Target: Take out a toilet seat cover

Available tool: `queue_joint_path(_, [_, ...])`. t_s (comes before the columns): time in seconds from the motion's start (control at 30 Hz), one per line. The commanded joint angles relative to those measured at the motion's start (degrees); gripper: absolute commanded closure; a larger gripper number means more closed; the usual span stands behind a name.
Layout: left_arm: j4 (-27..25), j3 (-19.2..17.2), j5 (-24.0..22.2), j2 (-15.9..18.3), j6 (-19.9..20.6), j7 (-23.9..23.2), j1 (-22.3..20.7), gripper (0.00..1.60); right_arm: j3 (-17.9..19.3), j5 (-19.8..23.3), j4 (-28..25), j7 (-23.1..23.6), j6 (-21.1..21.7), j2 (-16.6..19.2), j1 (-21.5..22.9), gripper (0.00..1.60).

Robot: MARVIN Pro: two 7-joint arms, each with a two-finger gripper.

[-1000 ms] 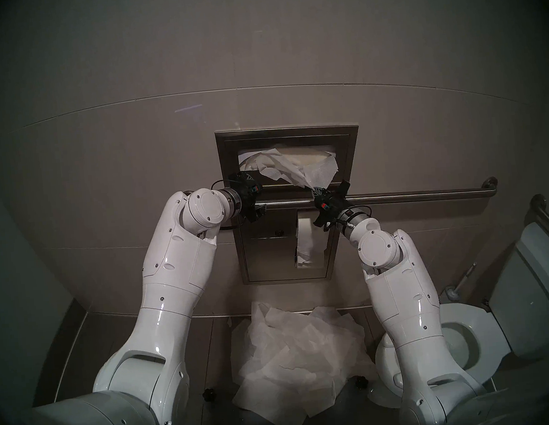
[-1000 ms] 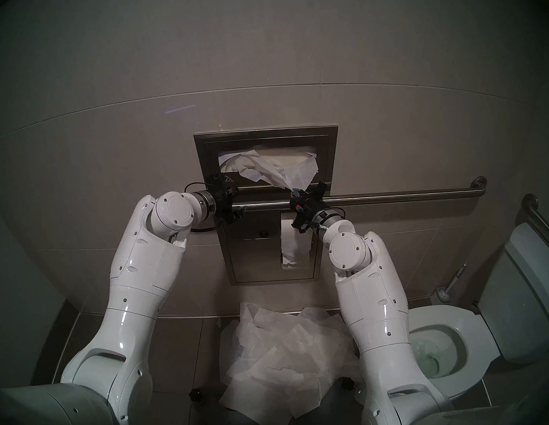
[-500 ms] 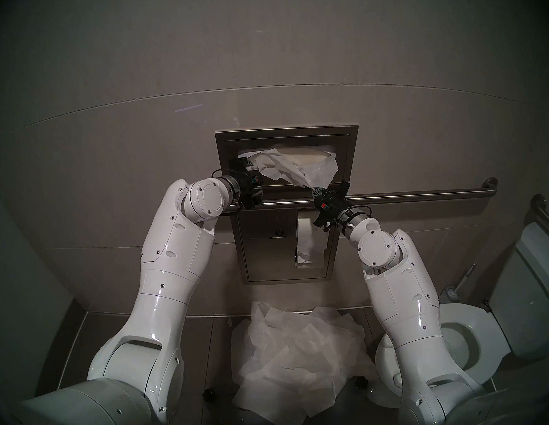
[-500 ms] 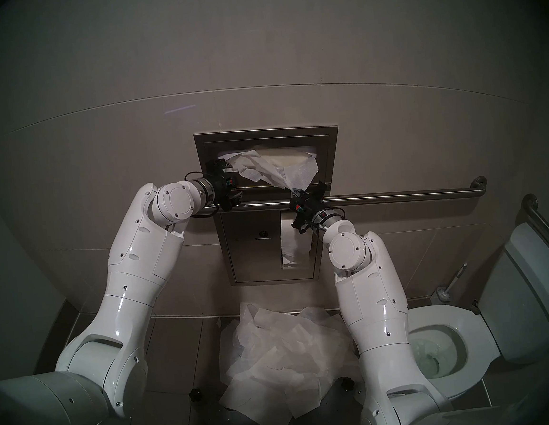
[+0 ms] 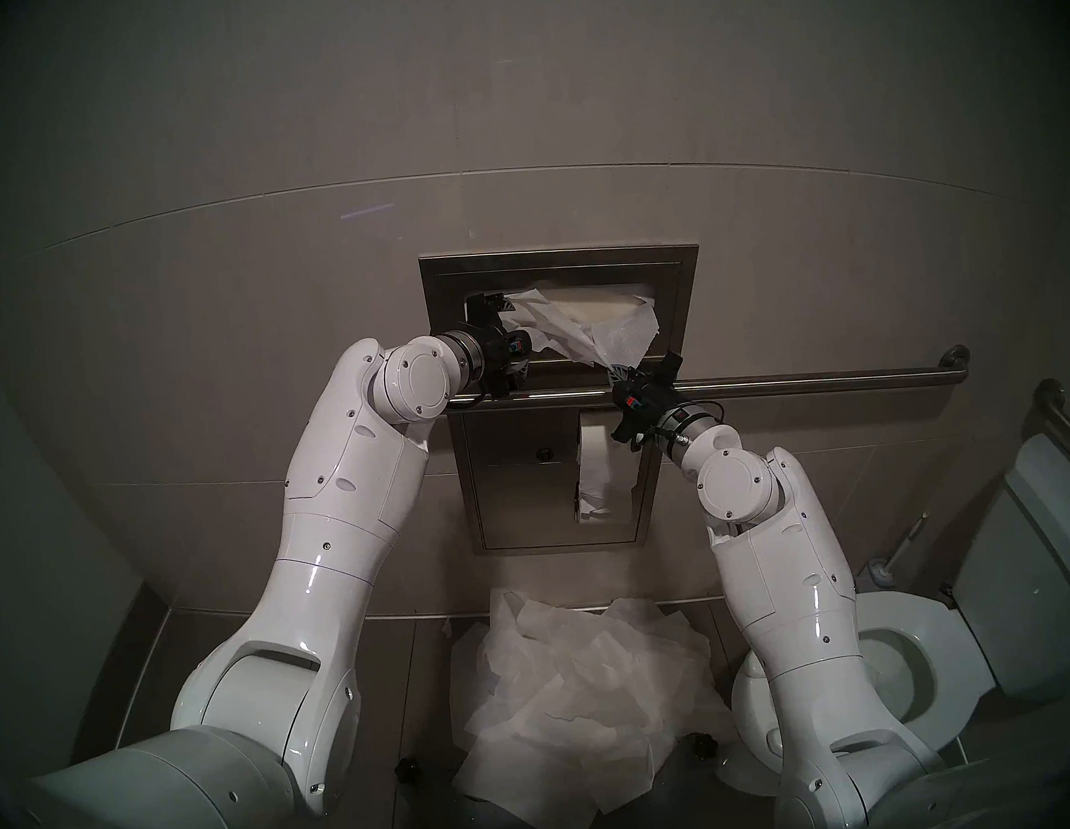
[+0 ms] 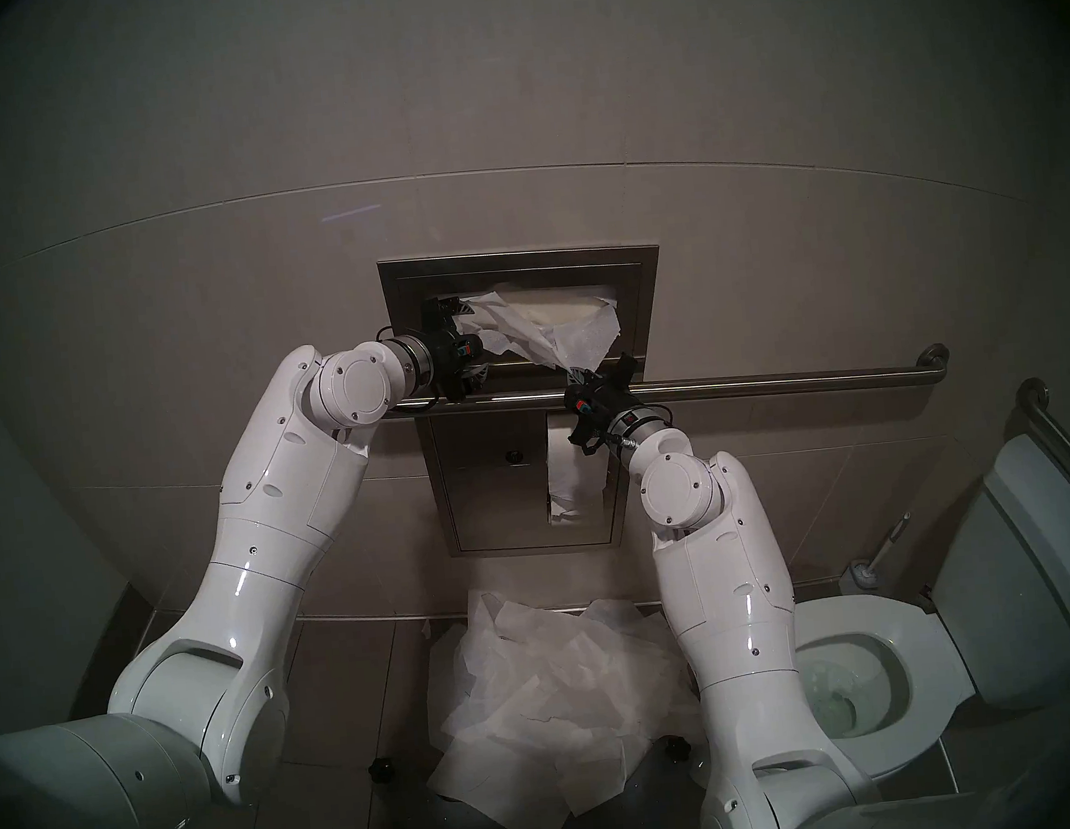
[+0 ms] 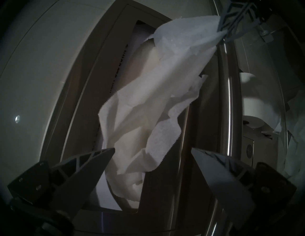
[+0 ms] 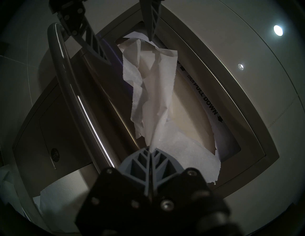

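Next, the left gripper grabs the toilet seat cover by its crumpled end (image 5: 528, 319), where a loose jagged fold stands out of the slot.
A wrinkled white toilet seat cover (image 5: 576, 329) (image 6: 539, 339) hangs partly out of the slot of the steel wall dispenser (image 5: 557, 257). My right gripper (image 5: 616, 371) (image 8: 151, 149) is shut on the cover's lower right corner, just above the grab bar. The sheet stretches from there up into the slot (image 8: 153, 98). My left gripper (image 5: 516, 336) (image 6: 476, 338) is open at the slot's left end. In the left wrist view (image 7: 153, 148) its tips stand either side of the cover's crumpled left part (image 7: 148, 107), without pinching it.
A steel grab bar (image 5: 807, 380) crosses the wall just under both grippers. A toilet paper roll (image 5: 598, 463) sits in the lower dispenser. Several loose white sheets (image 5: 576, 691) are piled on the floor between my arms. The toilet (image 5: 915, 661) and a brush (image 5: 882, 574) stand at right.
My left arm has risen from grab-bar height and moved right, bringing its open gripper to the cover's left part. The right gripper has stayed still, shut on the cover.
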Motion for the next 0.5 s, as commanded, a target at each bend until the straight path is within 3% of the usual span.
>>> queue_joint_path(0.0, [1.4, -0.3, 1.0, 0.1, -1.1, 2.1, -5.4, 0.00, 0.0, 0.0, -2.2, -0.5, -0.4, 0.0, 1.7, 1.60])
queue_joint_path(0.47, [3.5, -1.1, 2.3, -0.4, -2.6, 3.6, -7.6, 0.00, 0.3, -0.3, -2.2, -0.4, -0.6, -0.4, 1.7, 1.60])
